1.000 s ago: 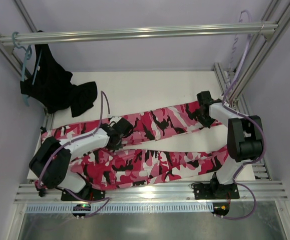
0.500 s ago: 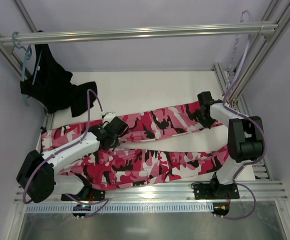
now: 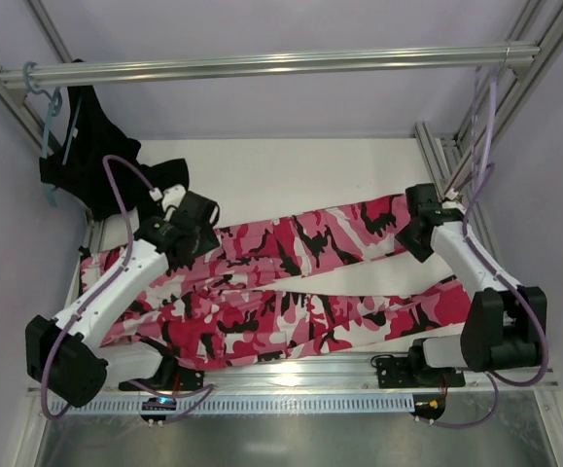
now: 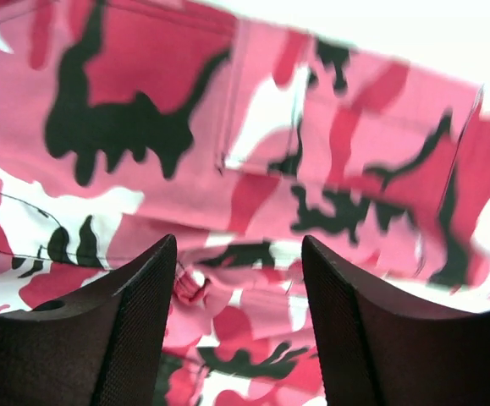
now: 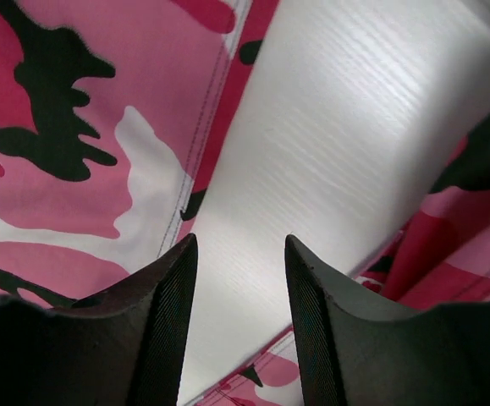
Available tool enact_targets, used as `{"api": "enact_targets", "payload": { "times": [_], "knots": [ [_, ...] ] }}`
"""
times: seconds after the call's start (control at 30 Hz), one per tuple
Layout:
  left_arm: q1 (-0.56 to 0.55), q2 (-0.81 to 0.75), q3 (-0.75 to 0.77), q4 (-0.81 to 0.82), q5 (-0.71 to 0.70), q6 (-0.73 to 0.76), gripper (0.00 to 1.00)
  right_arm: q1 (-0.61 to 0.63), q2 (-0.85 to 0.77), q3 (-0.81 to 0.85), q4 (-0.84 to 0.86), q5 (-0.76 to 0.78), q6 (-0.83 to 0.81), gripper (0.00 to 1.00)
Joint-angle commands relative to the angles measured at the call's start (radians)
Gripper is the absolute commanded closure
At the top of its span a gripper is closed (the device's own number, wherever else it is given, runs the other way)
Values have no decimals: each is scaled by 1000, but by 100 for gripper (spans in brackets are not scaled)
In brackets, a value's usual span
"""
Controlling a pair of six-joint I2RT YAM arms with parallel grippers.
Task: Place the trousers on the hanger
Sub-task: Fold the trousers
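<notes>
The legs are to be folded together, so the robot's right gripper needs to grab the nearer trouser leg by its open end [image 3: 451,282], on that leg's edge facing the other leg.
The trousers [image 3: 291,282], in pink, crimson, white and black camouflage, lie flat across the white table with both legs stretched to the right. My left gripper [image 3: 192,222] hovers over their upper left part, close to the waist. In the left wrist view it [image 4: 239,245] is open, with rumpled trousers [image 4: 143,110] fabric below and nothing between the fingers [image 4: 139,321]. My right gripper [image 3: 417,227] hangs open over the far end of the upper leg. Its wrist view shows bare table [image 5: 329,127] beneath the gripper [image 5: 240,245].
A teal-blue hanger [image 3: 46,112] hangs on the metal rail [image 3: 281,63] at the back left, carrying a plain black garment [image 3: 111,175] that spills onto the table. Metal frame posts [image 3: 437,156] border the right side. Lilac cables [image 3: 490,117] loop up from both arms.
Both grippers have gone from shut to open and let go of the fabric. The left one has drawn back and left; the right one has shifted slightly right.
</notes>
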Motion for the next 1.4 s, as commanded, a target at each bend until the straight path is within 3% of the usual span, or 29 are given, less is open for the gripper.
{"api": "enact_targets", "payload": {
  "times": [0.0,0.17,0.33,0.43,0.53,0.7,0.87,1.07,1.17,1.2,1.3,1.33,1.37],
  "knots": [
    [158,-26,36,-65,33,-68,38,-72,-97,-20,-126,21,15,51],
    [428,-114,-33,-105,104,-122,37,-306,-215,-66,-135,14,-116,48],
    [670,-224,-84,-147,77,-123,34,-483,-200,-80,-85,-29,-186,45],
    [799,-272,-82,-182,75,-107,30,-504,-139,-49,-78,-45,-212,45],
    [859,-290,-71,-206,69,-93,25,-507,-105,-35,-91,-32,-207,45],
    [947,-270,-44,-297,-9,-100,23,-514,-101,-26,-112,-25,-209,45],
    [1051,-337,-59,-286,-37,-96,22,-514,-101,25,-138,-23,-220,44],
    [1177,-350,-96,-294,-14,-81,19,-517,-76,-64,-57,1,-229,45],
    [1217,-351,-91,-392,-141,-166,11,-521,-78,-110,-13,14,-238,61],
    [1232,-382,-96,-407,-167,-188,9,-521,-82,-118,-5,12,-242,70],
    [1267,-431,-117,-444,-219,-273,10,-524,-87,-127,14,4,-244,85],
    [1274,-453,-116,-469,-233,-312,8,-524,-87,-127,17,1,-246,96],
    [1281,-465,-117,-493,-218,-351,4,-524,-85,-127,15,3,-246,96]
  ]
}}
